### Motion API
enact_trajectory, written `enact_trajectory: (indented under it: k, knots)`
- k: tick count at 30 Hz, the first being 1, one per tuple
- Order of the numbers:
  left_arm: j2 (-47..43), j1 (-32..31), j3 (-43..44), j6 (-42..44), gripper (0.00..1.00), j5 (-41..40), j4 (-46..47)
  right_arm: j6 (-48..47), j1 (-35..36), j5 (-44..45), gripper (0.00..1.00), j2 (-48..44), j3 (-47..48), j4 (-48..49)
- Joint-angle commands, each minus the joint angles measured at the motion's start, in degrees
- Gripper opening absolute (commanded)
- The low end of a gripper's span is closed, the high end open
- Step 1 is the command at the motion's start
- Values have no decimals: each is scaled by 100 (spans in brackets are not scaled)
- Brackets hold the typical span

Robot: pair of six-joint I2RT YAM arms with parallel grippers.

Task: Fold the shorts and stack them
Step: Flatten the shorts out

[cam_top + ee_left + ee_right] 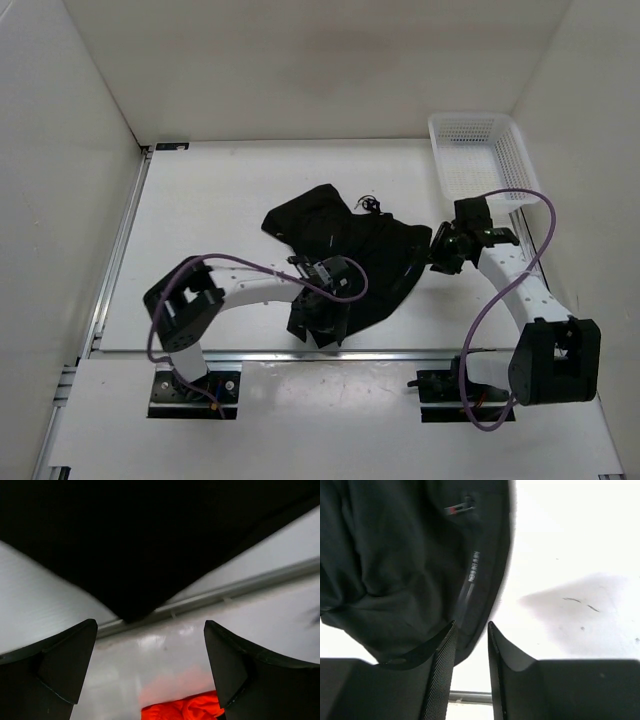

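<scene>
My right gripper grabs the black shorts (350, 250) by the printed-strip edge, near its red mark (422, 246), next, to stretch and spread them for folding.
The black shorts (350, 250) lie crumpled in the middle of the table. My left gripper (322, 310) is at their near edge. In the left wrist view (150, 630) it is wide open and empty, with the black cloth (140, 540) just beyond its fingertips. My right gripper (437, 252) is at the shorts' right edge. In the right wrist view (471, 625) its jaws stand a narrow gap apart. The hem of the shorts (395, 555), with a thin pale printed strip, lies at the fingertips. White table shows between the fingers.
A white mesh basket (480, 150) stands at the back right. A metal rail (300, 352) runs along the table's near edge. Orange cloth (182, 707) shows low in the left wrist view, past the rail. White walls enclose the table.
</scene>
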Motion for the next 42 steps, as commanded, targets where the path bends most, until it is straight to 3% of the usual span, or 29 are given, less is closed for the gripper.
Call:
enact_trajectory:
  k: [1, 3, 5, 6, 7, 8, 16, 21, 24, 27, 28, 29, 30, 34, 36, 37, 38, 39, 40, 41, 42]
  knots:
    - [521, -120, 159, -165, 99, 107, 268, -183, -171, 98, 38, -205, 142, 167]
    - [664, -120, 159, -165, 98, 37, 269, -184, -311, 98, 45, -205, 142, 105]
    - [830, -120, 211, -113, 87, -16, 322, -237, -390, 28, 52, -101, 195, 105]
    - [831, -120, 281, -8, 74, -16, 322, -237, -451, -50, 53, -21, 195, 166]
    - [918, -120, 282, -7, 23, -16, 322, -237, -452, -138, 53, 75, 255, 167]
    - [919, -24, 282, 63, 10, -16, 322, -237, -504, -209, 55, 268, 256, 236]
    - [-433, 724, -70, 125, 10, -509, -56, -123, -505, -719, 71, 1261, 493, 780]
    - [-514, 777, 36, 178, 10, -509, -223, -122, -505, -606, 71, 1859, 712, 1072]
    - [-513, 777, 141, 178, 10, -561, -284, -122, -505, -465, 61, 2464, 844, 1274]
    - [-583, 890, 211, 230, 10, -772, -451, -122, -505, -464, 32, 2721, 898, 1520]
    - [-653, 969, 281, 300, 10, -833, -530, -122, -505, -525, 7, 2722, 967, 1520]
    - [-654, 1092, 360, 371, 10, -895, -670, -53, -452, -587, 0, 2722, 1098, 1520]
    - [-724, 1250, 439, 484, 10, -895, -724, 26, -452, -587, 0, 2722, 1213, 1520]
    - [-384, 2679, 1763, 1240, 10, -1307, -1312, 273, -242, -587, 0, 2774, 2537, 1205]
    - [-49, 3165, 3212, 1644, 10, -1440, -1628, 439, -241, -648, 0, 3019, 3416, 862]
    - [318, 3394, 3748, 1750, 10, -1501, -1934, 597, -241, -718, 0, 3116, 4342, 800]
    - [522, 3805, 4911, 1890, 10, -1502, -2085, 659, -241, -789, 0, 3335, 4856, 739]
    - [732, 4009, 5540, 1953, 10, -1502, -2243, 712, -241, -903, 0, 3485, 5384, 546]
    - [1152, 4368, 6147, 2014, 10, -1336, -2454, 834, -241, -956, 0, 3617, 6476, 423]
    - [1357, 4511, 7310, 2067, 10, -1248, -2569, 888, -241, -1009, 0, 3836, 6975, 326]
    - [1524, 4660, 7835, 2068, 10, -1169, -2648, 949, -241, -1061, 0, 3916, 7371, 273]
